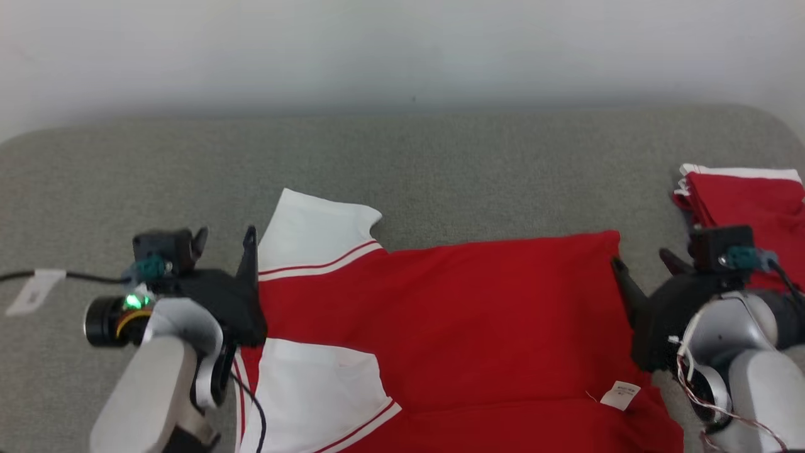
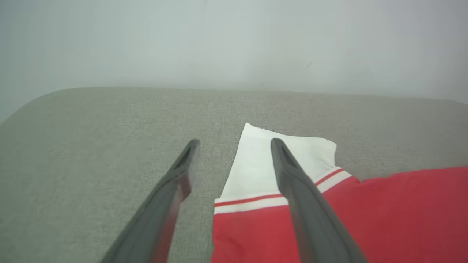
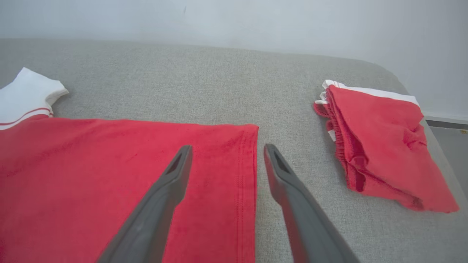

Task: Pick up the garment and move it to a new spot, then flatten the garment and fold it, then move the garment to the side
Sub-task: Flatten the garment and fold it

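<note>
The red shirt lies flat on the padded surface. Next, the left gripper grabs the far white sleeve by its outer edge.
The garment is a red shirt with white, red-striped sleeves, spread flat on the grey padded surface. My left gripper hovers open at its left edge, beside the far white sleeve. In the left wrist view the left gripper straddles that sleeve's edge, with nothing held. My right gripper stands open at the shirt's far right corner. In the right wrist view the right gripper spans the shirt's hemmed edge, jaws apart and empty.
A second red and white garment lies folded at the far right of the surface, also seen as that folded pile. A black cable with a white label runs at the left. A pale wall backs the surface.
</note>
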Controlling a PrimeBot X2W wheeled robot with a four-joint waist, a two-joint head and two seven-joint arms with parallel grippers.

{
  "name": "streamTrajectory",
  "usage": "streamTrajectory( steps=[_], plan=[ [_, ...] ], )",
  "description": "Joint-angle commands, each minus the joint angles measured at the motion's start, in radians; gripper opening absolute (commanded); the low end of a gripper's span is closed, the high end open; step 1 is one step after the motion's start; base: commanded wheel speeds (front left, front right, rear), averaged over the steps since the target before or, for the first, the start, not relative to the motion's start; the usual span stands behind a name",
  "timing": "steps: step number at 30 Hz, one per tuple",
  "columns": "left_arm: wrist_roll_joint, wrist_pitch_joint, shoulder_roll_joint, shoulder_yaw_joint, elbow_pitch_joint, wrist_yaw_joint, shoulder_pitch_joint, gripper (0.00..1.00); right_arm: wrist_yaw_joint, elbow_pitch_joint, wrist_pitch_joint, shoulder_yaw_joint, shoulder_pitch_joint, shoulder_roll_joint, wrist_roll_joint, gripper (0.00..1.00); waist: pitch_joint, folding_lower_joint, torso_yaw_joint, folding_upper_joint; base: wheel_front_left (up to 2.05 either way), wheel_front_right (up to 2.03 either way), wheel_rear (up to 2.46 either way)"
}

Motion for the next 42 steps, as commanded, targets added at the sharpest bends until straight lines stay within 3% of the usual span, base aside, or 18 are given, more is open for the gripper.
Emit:
streamTrajectory(
  steps=[1, 10, 16, 24, 25, 26, 28, 30, 31, 34, 35, 37, 38, 39, 40, 42],
  plan=[
    [0.015, 0.013, -0.002, -0.009, 0.05, -0.004, -0.067, 1.0, -0.003, 0.023, -0.011, 0.033, -0.045, -0.011, 0.004, 1.0, 0.132, -0.0003, -0.08, -0.0001, 0.0, 0.0, 0.0],
    [0.057, 0.103, 0.045, -0.031, 0.301, -0.004, -0.346, 1.0, -0.003, 0.113, -0.07, 0.156, -0.235, -0.009, 0.025, 1.0, 0.287, -0.0003, -0.179, -0.0001, 0.0, 0.0, 0.0],
    [0.058, 0.127, 0.051, -0.016, 0.399, 0.045, -0.441, 1.0, -0.003, 0.152, -0.105, 0.171, -0.268, -0.017, 0.029, 1.0, 0.327, -0.0003, -0.195, -0.0001, 0.0, 0.0, 0.0],
    [0.072, 0.14, 0.053, -0.034, 0.481, 0.061, -0.482, 1.0, -0.003, 0.155, -0.118, 0.181, -0.286, -0.024, 0.034, 1.0, 0.344, -0.0003, -0.197, -0.0001, 0.0, 0.0, 0.0],
    [0.066, 0.148, 0.049, -0.035, 0.491, 0.056, -0.484, 0.82, -0.003, 0.156, -0.118, 0.181, -0.29, -0.025, 0.034, 1.0, 0.343, -0.0003, -0.196, -0.0001, 0.0, 0.0, 0.0],
    [0.065, 0.155, 0.045, -0.038, 0.502, 0.053, -0.483, 0.47, -0.003, 0.158, -0.119, 0.18, -0.292, -0.026, 0.035, 1.0, 0.341, -0.0003, -0.194, -0.0001, 0.0, 0.0, 0.0],
    [0.057, 0.167, 0.037, -0.04, 0.519, 0.054, -0.479, 0.3, -0.003, 0.162, -0.118, 0.18, -0.292, -0.029, 0.035, 1.0, 0.333, -0.0003, -0.188, -0.0001, 0.0, 0.0, 0.0],
    [0.055, 0.169, 0.034, -0.043, 0.529, 0.057, -0.469, 0.34, -0.003, 0.166, -0.116, 0.178, -0.288, -0.033, 0.036, 1.0, 0.323, -0.0003, -0.183, -0.0001, 0.0, 0.0, 0.0],
    [0.054, 0.168, 0.032, -0.044, 0.53, 0.059, -0.463, 0.42, -0.003, 0.167, -0.115, 0.177, -0.285, -0.034, 0.035, 1.0, 0.317, -0.0003, -0.18, -0.0001, 0.0, 0.0, 0.0],
    [0.051, 0.163, 0.034, -0.045, 0.53, 0.065, -0.452, 0.51, -0.003, 0.17, -0.111, 0.177, -0.274, -0.039, 0.035, 1.0, 0.3, -0.0003, -0.175, -0.0001, 0.0, 0.0, 0.0],
    [0.05, 0.162, 0.037, -0.045, 0.528, 0.067, -0.452, 0.64, -0.003, 0.171, -0.109, 0.178, -0.272, -0.04, 0.034, 1.0, 0.296, -0.0003, -0.174, -0.0001, 0.0, 0.0, 0.0],
    [0.047, 0.155, 0.039, -0.045, 0.524, 0.069, -0.451, 0.78, -0.003, 0.169, -0.107, 0.179, -0.269, -0.04, 0.036, 1.0, 0.29, -0.0003, -0.172, -0.0001, 0.0, 0.0, 0.0],
    [0.047, 0.15, 0.04, -0.046, 0.52, 0.067, -0.451, 0.77, -0.003, 0.17, -0.106, 0.179, -0.267, -0.041, 0.036, 1.0, 0.288, -0.0003, -0.172, -0.0001, 0.0, 0.0, 0.0],
    [0.045, 0.146, 0.04, -0.046, 0.517, 0.066, -0.449, 0.74, -0.003, 0.172, -0.102, 0.18, -0.266, -0.043, 0.036, 1.0, 0.287, -0.0003, -0.172, -0.0001, 0.0, 0.0, 0.0],
    [0.043, 0.146, 0.04, -0.047, 0.516, 0.065, -0.449, 0.54, -0.003, 0.174, -0.096, 0.182, -0.265, -0.047, 0.036, 1.0, 0.286, -0.0003, -0.171, -0.0001, 0.0, 0.0, 0.0],
    [0.039, 0.149, 0.04, -0.048, 0.515, 0.06, -0.449, 0.25, -0.003, 0.174, -0.09, 0.185, -0.267, -0.05, 0.038, 1.0, 0.286, -0.0003, -0.17, -0.0001, 0.0, 0.0, 0.0]
  ],
)
